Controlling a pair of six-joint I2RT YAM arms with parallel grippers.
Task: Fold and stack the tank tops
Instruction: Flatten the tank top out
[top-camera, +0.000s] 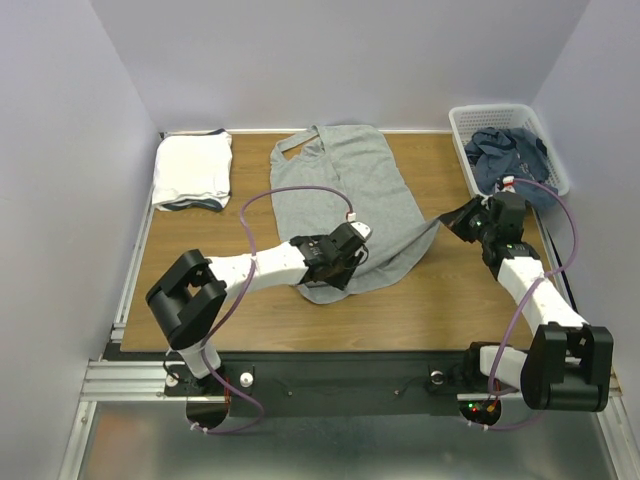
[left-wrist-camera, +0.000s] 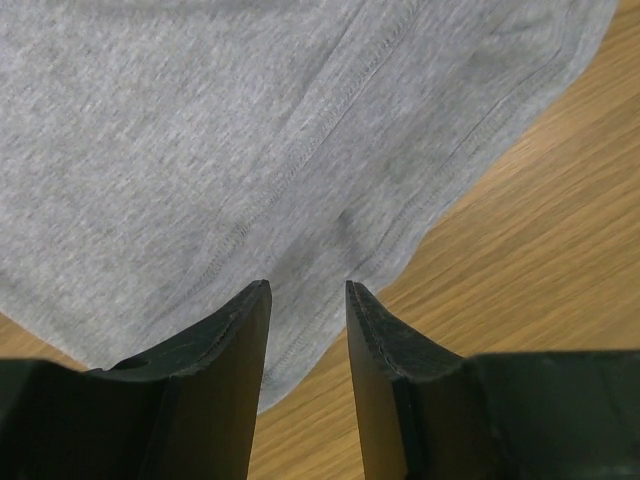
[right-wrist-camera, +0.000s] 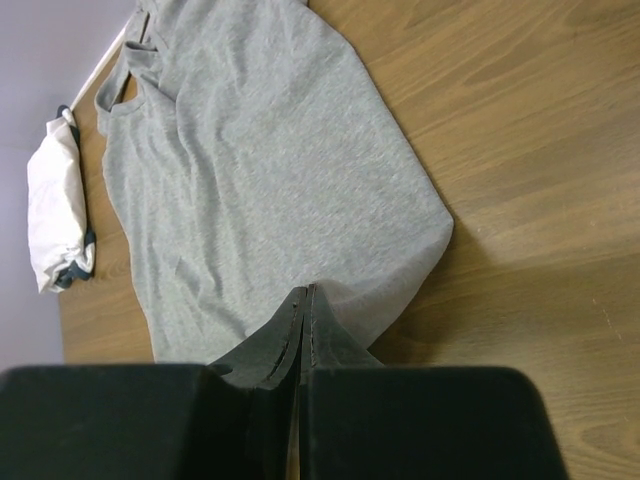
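I should next grip the grey tank top's near hem with my left gripper, away from the pinched corner, to help flatten the tank top out.
A heather grey tank top lies spread flat in the middle of the table, its straps toward the far wall. My left gripper hovers over its near hem. In the left wrist view the left gripper is open, with only grey tank top and wood showing in the gap. My right gripper is at the hem's right corner, which is drawn to a point toward it. In the right wrist view the right gripper is shut, pinching the edge of the grey tank top.
A folded white stack with a dark edge sits at the far left corner, also seen as the folded white stack. A white lattice basket at the far right holds dusty blue garments. Bare wood shows along the near edge.
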